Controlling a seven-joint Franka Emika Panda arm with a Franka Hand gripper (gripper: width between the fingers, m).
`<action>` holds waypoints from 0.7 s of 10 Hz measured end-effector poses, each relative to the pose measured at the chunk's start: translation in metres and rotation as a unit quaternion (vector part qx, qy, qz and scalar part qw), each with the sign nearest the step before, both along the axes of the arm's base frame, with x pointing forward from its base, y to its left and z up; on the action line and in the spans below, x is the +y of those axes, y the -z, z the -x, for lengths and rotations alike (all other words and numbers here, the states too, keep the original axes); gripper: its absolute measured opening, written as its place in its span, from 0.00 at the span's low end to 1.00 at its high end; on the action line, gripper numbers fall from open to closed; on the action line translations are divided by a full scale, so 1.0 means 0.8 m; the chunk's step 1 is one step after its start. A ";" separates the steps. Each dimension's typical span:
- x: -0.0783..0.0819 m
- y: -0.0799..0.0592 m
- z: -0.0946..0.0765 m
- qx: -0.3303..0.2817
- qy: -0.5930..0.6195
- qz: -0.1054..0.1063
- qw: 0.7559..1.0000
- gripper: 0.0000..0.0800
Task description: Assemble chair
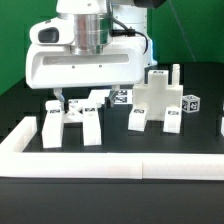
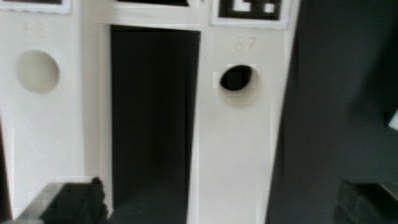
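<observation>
My gripper lowers before it closes on the holed upright. Its fingers stop above the upright, with dark gaps beside the upright, so closing now would miss.
The chair lies as loose white parts on the black table. A frame with two uprights (image 1: 78, 120) stands at the exterior view's left, directly under my gripper (image 1: 84, 97). The wrist view shows it close up: one upright (image 2: 235, 140) with a round hole runs between my dark fingertips (image 2: 71, 205), a second holed upright (image 2: 39, 110) lies beside it, and a tag (image 2: 251, 9) sits at its end. My gripper (image 2: 222, 210) is open and holds nothing. A taller joined piece (image 1: 158, 104) stands at the exterior view's right.
A long white border wall (image 1: 110, 166) runs along the table's front and turns back at the left corner. A small tagged block (image 1: 190, 103) sits at the far right. Another tagged part (image 1: 120, 97) lies behind the middle.
</observation>
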State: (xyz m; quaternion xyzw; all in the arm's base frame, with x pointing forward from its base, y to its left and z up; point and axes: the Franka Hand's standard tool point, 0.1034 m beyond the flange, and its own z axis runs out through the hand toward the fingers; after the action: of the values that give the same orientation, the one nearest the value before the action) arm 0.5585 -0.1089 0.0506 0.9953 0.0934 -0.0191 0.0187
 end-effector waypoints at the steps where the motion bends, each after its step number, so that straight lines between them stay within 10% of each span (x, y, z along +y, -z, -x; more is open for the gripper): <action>1: 0.002 0.004 -0.001 0.001 -0.001 0.000 1.000 0.81; 7: 0.008 0.030 0.000 0.014 -0.004 0.003 1.000 0.81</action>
State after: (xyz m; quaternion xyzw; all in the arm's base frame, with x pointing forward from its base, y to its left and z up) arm 0.5581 -0.1024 0.0265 0.9945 0.0972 -0.0331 0.0203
